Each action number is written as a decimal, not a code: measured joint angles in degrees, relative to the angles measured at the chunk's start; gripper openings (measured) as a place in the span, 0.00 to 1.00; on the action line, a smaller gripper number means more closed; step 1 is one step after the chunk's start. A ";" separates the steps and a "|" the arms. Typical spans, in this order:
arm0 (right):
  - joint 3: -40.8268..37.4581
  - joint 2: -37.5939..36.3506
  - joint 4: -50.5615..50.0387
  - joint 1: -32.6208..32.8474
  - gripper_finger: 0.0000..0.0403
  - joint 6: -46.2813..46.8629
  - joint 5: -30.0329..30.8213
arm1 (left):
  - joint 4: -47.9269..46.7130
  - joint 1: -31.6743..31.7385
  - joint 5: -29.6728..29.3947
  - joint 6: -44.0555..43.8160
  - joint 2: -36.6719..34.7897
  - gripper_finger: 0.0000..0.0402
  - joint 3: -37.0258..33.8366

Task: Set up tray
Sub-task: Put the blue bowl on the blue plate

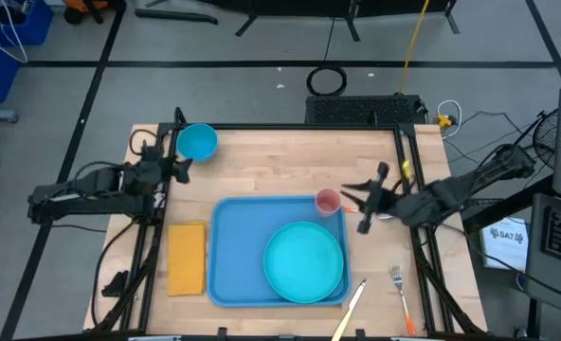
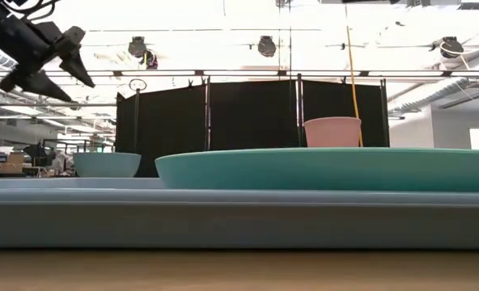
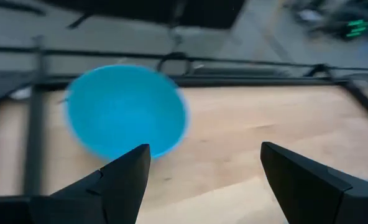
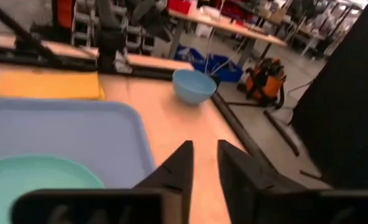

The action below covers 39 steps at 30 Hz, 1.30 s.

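The blue bowl should go on the turquoise plate (image 1: pixel 304 262), so my left gripper should grab the bowl by its rim (image 1: pixel 196 161) next.
The blue tray (image 1: pixel 233 237) lies flat mid-table. A turquoise plate (image 1: pixel 304 262) sits on its right half and a pink cup (image 1: pixel 327 201) stands at its far right corner. A blue bowl (image 1: pixel 197 142) rests on the wood near the far left corner. My left gripper (image 1: pixel 179 167) hovers open just on the near side of that bowl (image 3: pixel 125 112), raised above the table (image 2: pixel 71 58). My right gripper (image 1: pixel 354 205) hangs right of the cup, apart from it. Its fingers (image 4: pixel 204 163) show a narrow gap and hold nothing.
A yellow napkin (image 1: pixel 187 256) lies left of the tray. A fork (image 1: pixel 401 289) and a pale stick-like utensil (image 1: pixel 350 308) lie near the table's near right corner. Black frame rails (image 1: pixel 290 126) edge the table. Bare wood stretches between bowl and cup.
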 joint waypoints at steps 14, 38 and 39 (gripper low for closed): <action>-11.94 -27.20 -1.30 0.07 0.42 -6.40 -0.09 | -7.95 20.72 12.35 -3.26 12.36 0.77 3.86; -17.97 -45.45 -1.38 0.09 0.42 -9.01 -7.87 | 4.24 56.39 37.06 20.54 37.30 0.77 3.91; -17.97 -45.44 -1.66 0.11 0.42 -8.85 -7.89 | 4.89 56.62 37.03 20.86 37.94 0.77 3.90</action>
